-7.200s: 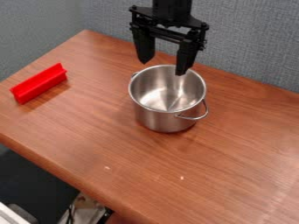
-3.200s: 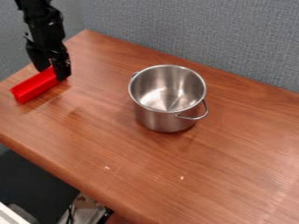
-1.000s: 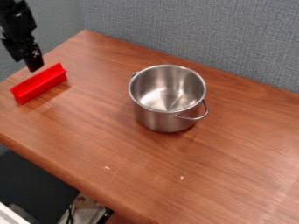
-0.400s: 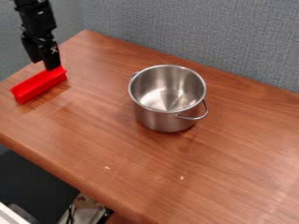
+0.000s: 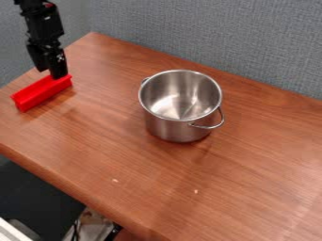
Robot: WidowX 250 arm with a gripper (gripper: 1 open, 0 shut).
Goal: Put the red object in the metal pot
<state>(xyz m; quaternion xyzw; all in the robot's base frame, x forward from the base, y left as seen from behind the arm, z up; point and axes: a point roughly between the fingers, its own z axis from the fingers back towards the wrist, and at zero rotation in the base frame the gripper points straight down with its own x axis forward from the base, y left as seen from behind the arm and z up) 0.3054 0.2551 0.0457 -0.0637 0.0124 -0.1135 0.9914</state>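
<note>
The robot's gripper next needs to grab the red object by its long body's middle [image 5: 44, 92], so that the object can go into the metal pot [image 5: 182, 105].
The red object [image 5: 41, 90] is a long flat block lying at the table's left edge, its raised lip along the far side. My gripper [image 5: 56, 68] hangs just above the block's far right end, seen edge-on as a narrow dark shape; it is open and holds nothing. The metal pot [image 5: 182, 105] stands upright and empty near the table's middle, well to the right of the gripper, with a loop handle on its right side.
The wooden table [image 5: 151, 179] ends close to the left of the red block and along the front. A grey wall [image 5: 227, 28] rises behind the table. Dark floor and cables show below the front edge.
Over the last second the gripper has shifted right and a little lower, ending above the red block's far end. The block and pot have not moved.
</note>
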